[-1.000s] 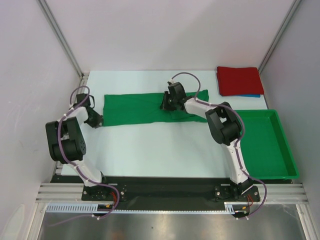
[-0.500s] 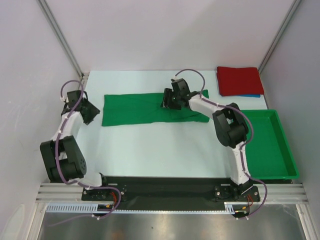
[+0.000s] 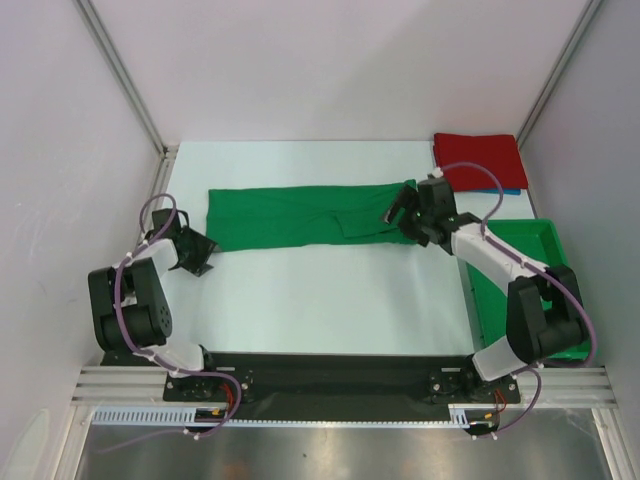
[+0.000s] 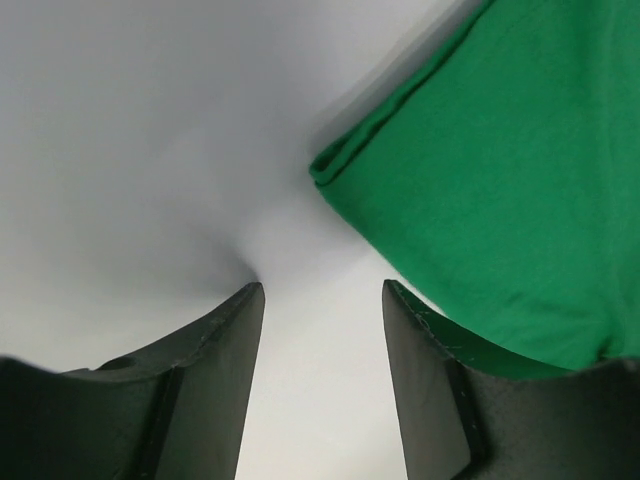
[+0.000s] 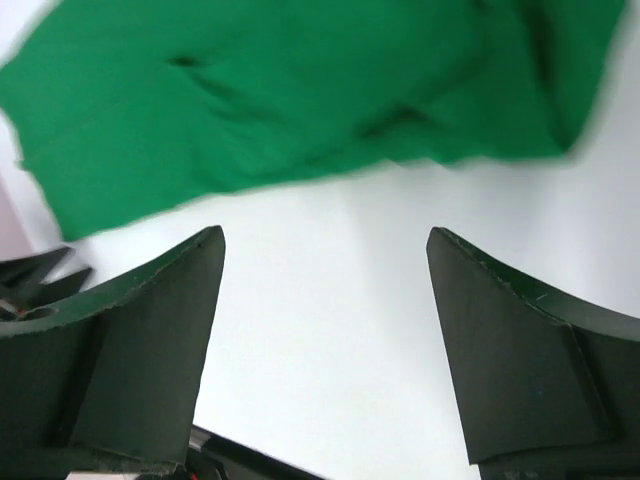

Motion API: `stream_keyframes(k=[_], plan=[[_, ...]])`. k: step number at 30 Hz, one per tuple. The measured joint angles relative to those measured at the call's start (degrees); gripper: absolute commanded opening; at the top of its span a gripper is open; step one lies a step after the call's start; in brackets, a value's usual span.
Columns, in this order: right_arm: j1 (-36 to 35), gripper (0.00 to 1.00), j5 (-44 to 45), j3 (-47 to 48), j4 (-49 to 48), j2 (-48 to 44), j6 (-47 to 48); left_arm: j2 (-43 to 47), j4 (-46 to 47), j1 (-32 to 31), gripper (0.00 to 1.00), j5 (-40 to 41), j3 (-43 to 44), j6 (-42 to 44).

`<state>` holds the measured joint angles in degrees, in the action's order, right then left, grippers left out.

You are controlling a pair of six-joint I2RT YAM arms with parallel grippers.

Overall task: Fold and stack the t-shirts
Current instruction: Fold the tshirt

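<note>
The green t-shirt's near corner [image 3: 411,241] [image 5: 562,146] is the one toward the red t-shirt. My right gripper needs to grab it next, so it can then turn the green t-shirt for folding.
The green t-shirt [image 3: 300,215] lies on the white table as a long folded strip running left to right. The red t-shirt [image 3: 478,160] sits folded at the back right, with a sliver of the blue t-shirt [image 3: 510,190] showing under its front edge. My left gripper [image 3: 200,255] is just off the strip's near left corner, open over bare table; its wrist view has the green shirt [image 4: 500,200] up and to the right of the left gripper [image 4: 320,290]. At the strip's right end my right gripper [image 3: 400,215] stands open and empty. The wrist view shows the green shirt [image 5: 300,90] beyond the right gripper [image 5: 325,240].
A rigid green bin [image 3: 560,250] stands at the right edge of the table, with my right arm reaching across it from near right to back left. White walls close in the table on the left, back and right.
Both grippers opened and let go of the green shirt. The right one moved from the strip's middle to its right end. The left one dropped back to the near left corner.
</note>
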<state>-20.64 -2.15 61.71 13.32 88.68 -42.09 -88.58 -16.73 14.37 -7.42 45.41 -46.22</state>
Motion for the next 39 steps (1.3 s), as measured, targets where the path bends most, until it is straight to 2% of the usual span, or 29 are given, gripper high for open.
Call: stream_keyframes(k=[8, 14, 20, 24, 26, 30, 39], plan=[[3.7, 0.86, -0.1, -17.4, -4.0, -7.7, -5.9, -1.6, 1.9, 0.0, 0.54, 2.0, 0.4, -4.2], [6.8, 0.86, -1.4, -24.0, -12.4, -7.4, -11.6, -4.6, 2.2, 0.0, 0.48, 4.3, 3.3, -5.0], [8.0, 0.85, -2.0, -24.5, -19.8, -2.4, -14.8, -7.1, 2.7, 0.4, 0.19, 6.5, 5.3, -4.9], [8.9, 0.80, -3.4, -23.9, -25.2, 1.8, -17.0, -8.0, 2.6, 0.7, 0.01, 7.0, 6.0, -4.2], [9.1, 0.78, -3.7, -23.3, -27.7, 3.7, -17.9, -8.3, 2.4, 0.8, 0.00, 6.8, 6.4, -3.8], [9.6, 0.65, -4.6, -21.7, -31.5, 7.4, -18.8, -8.7, 2.4, 1.2, 0.00, 6.7, 6.9, -3.2], [10.5, 0.64, -4.3, -21.5, -31.1, 8.0, -19.5, -9.0, 2.5, 1.6, 0.00, 6.6, 7.3, -2.2]])
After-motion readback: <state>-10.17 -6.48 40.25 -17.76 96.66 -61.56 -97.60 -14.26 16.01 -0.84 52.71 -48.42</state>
